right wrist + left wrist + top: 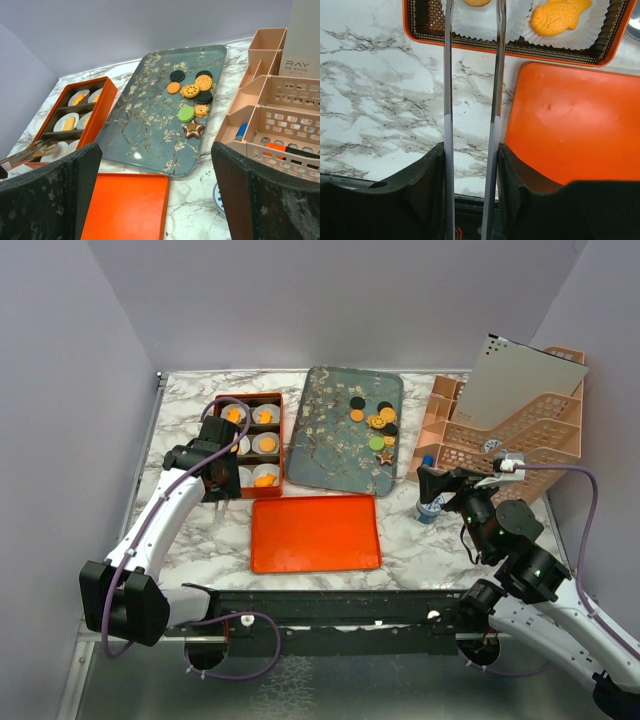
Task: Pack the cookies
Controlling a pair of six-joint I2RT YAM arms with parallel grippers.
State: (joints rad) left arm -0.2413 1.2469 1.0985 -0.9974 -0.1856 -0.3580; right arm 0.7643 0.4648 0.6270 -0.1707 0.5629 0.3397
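My left gripper should open now. An orange cookie between the tips of the tongs is above the box's near liner, inside the liner's edge, so the cookie would land there.
Loose cookies [378, 427] lie on the right side of a blue floral tray [330, 445]: orange and black discs, a green one [186, 114] and a brown star [193, 128]. An orange compartment box [281, 440] holds white liners with orange cookies [265, 444]. My left gripper [218, 480] is shut on metal tongs [496, 75]. The tong tips reach over the box's near liner [475, 22], beside a fish-shaped cookie [560, 15]. My right gripper [155, 165] is open and empty, right of the tray's near corner and above the table.
The flat orange lid [315, 532] lies in front of the box and tray. A pink desk organizer [505, 425] with a grey notebook stands at the right. A small blue-and-white tin [430, 508] sits under my right gripper. Purple walls enclose the table.
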